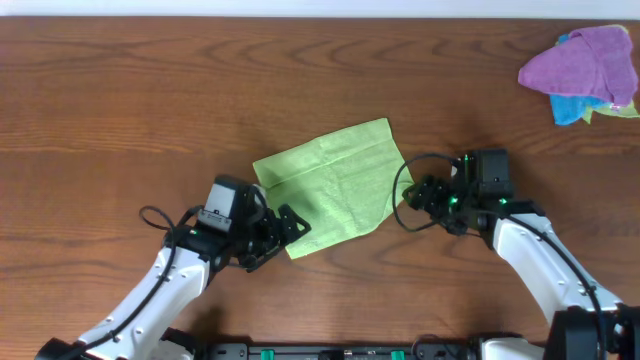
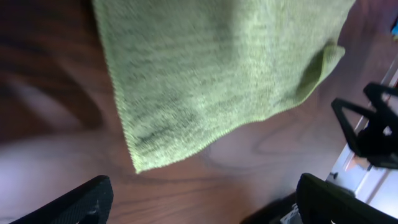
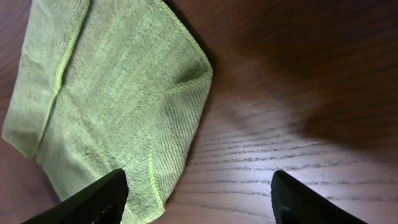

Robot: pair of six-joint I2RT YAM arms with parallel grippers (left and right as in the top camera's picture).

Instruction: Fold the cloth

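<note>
My right gripper grabs the cloth's turned-over edge (image 1: 399, 202) (image 3: 180, 132) next, opposite my left gripper's front corner, to spread the cloth flat for folding.
A light green cloth (image 1: 335, 183) lies folded on the wooden table near the middle, with one layer over another. It fills the upper part of the left wrist view (image 2: 217, 68) and the left half of the right wrist view (image 3: 106, 106). My left gripper (image 1: 285, 232) is open and empty, just off the cloth's front left corner. My right gripper (image 1: 418, 196) is open and empty beside the cloth's right edge. Its left finger hangs over the cloth's edge in the right wrist view (image 3: 196, 202). In the left wrist view the fingers (image 2: 202, 202) straddle bare wood below the cloth's corner.
A pile of purple, blue and yellow cloths (image 1: 585, 72) sits at the far right corner of the table (image 1: 120, 90). The right arm's black frame (image 2: 373, 127) shows at the right edge of the left wrist view.
</note>
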